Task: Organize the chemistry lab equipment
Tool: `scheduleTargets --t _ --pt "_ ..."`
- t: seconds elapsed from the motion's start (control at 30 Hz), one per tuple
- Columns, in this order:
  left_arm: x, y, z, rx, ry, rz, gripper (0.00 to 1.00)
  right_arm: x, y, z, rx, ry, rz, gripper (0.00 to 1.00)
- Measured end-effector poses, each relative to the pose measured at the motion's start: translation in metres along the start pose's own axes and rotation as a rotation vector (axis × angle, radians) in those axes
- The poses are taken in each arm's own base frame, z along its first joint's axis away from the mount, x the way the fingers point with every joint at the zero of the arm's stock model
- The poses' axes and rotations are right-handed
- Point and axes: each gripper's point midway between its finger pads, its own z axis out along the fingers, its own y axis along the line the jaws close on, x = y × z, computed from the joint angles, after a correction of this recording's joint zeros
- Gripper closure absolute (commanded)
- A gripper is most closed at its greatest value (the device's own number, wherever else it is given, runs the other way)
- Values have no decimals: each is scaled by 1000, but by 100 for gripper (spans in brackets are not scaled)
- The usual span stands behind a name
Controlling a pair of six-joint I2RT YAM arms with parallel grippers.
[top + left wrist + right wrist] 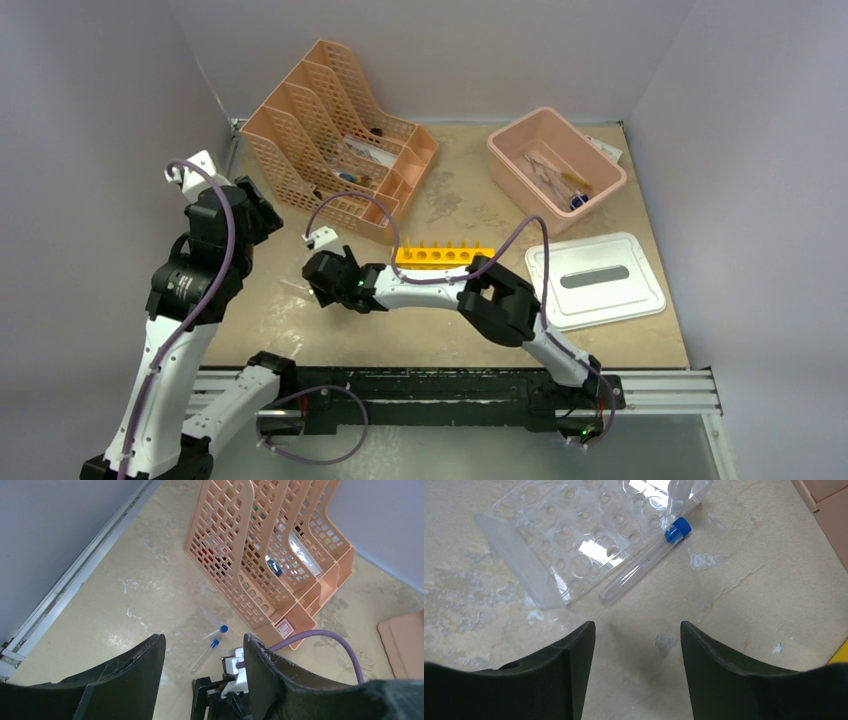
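Observation:
I should next grab the tube near its closed end (620, 586) with my right gripper, so the blue cap stays free to hand over to my left gripper.
A clear blue-capped tube (644, 562) lies on the table, leaning against a clear well plate (569, 540). My right gripper (638, 625) hovers just short of the tube's closed end, open, with nothing between its fingers. A second blue-capped tube (679, 489) shows at the top edge. In the left wrist view both tubes (205, 655) (218, 631) lie side by side on the table, well below my open, empty left gripper (202, 637). The yellow test-tube rack (443, 257) stands at mid-table behind the right forearm. From above, the right gripper (318, 275) reaches left and the left gripper (262, 215) is held high.
A peach mesh organizer (340, 140) stands at the back left, close to the tubes. A pink tub (555, 165) holding small items is at the back right, and its white lid (595, 280) lies flat in front of it. The right arm's purple cable (320, 636) crosses near the organizer.

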Motion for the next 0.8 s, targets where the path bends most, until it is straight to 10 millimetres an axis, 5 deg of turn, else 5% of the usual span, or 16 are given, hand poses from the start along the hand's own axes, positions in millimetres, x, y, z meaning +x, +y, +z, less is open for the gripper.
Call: scheduleTargets --t 0.57,0.8 --pt "15 3 11 -28 40 54 41 -2 4 28 29 -39 16 33" --pt "20 2 15 -35 58 66 41 -7 -6 33 95 -71 15 42"
